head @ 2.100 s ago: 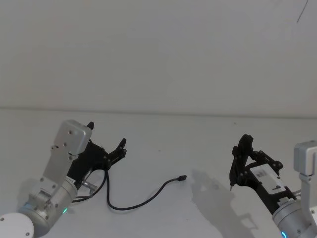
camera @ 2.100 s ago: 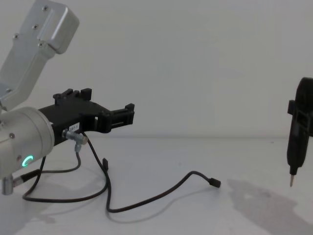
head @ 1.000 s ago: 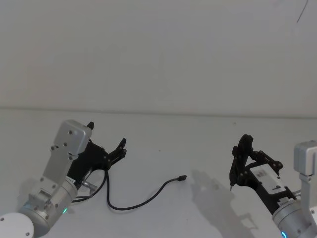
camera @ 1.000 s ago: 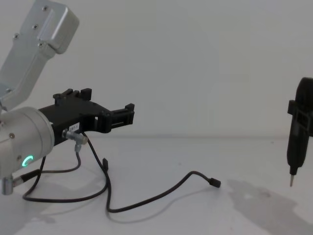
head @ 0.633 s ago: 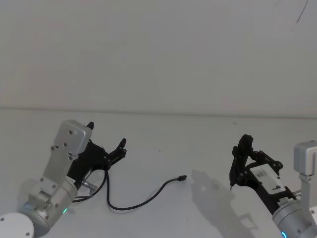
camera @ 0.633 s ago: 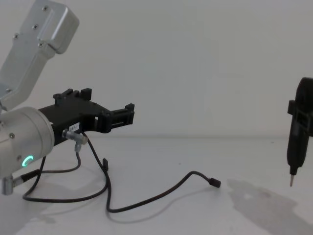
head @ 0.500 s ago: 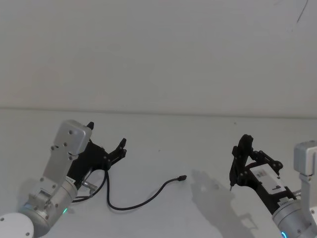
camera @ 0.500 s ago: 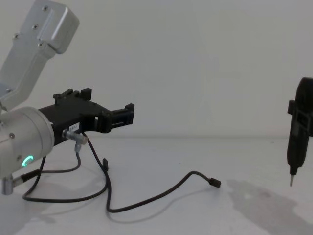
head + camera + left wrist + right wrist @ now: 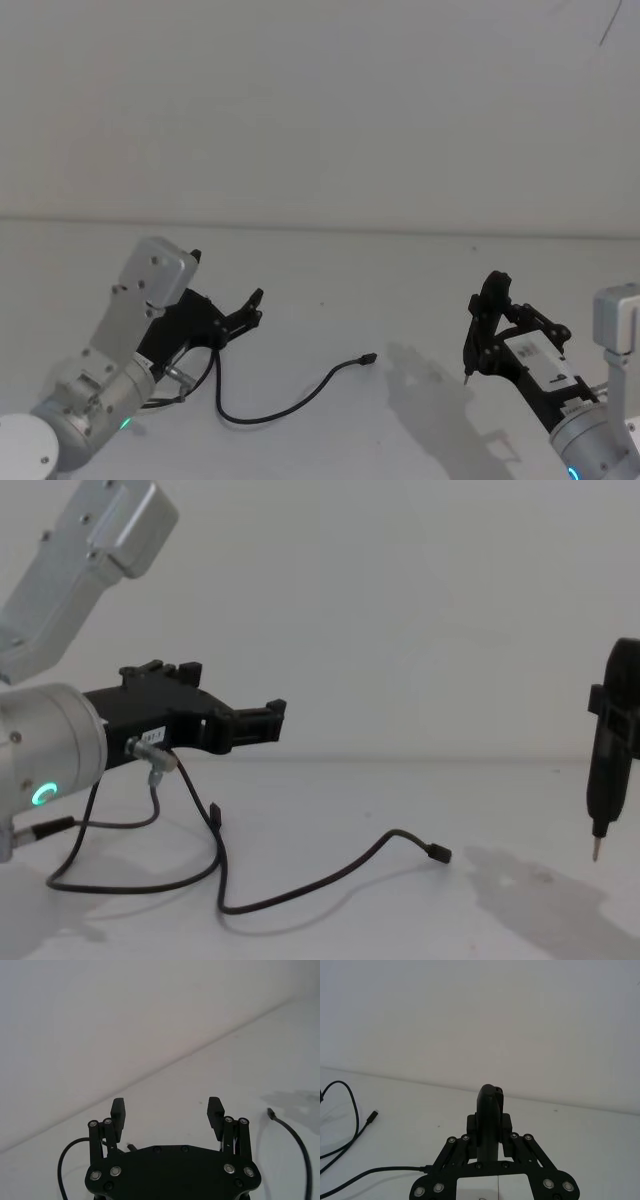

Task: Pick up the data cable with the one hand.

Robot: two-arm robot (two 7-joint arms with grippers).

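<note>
I need to grab the cord just behind that plug [image 9: 396, 833] with my left gripper, so that the data cable's small plug [image 9: 438, 853] stays free.
The data cable [image 9: 300, 398] lies on the white table in a loose curve, one small plug [image 9: 369, 357] pointing right. In the chest view the data cable [image 9: 320, 882] runs from a plug [image 9: 438, 854] back to an upright end [image 9: 215, 815] under my left arm. My left gripper [image 9: 232, 286] hovers above that left end, open and holding nothing; its open fingers [image 9: 216, 1112] frame bare table, with the cable [image 9: 296, 1141] showing on both sides. My right gripper [image 9: 468, 372] holds a black pen-like tool at the right, well away from the cable.
A short grey lead with a silver plug [image 9: 154, 765] dangles from the left wrist beside the cable. The table meets a plain white wall [image 9: 320, 120] at the back. Bare table [image 9: 520, 810] lies between the cable's right plug and the right gripper [image 9: 597, 848].
My left arm has shifted a little to the right and slightly up, carrying the open gripper with it. The cable and the right arm have not moved.
</note>
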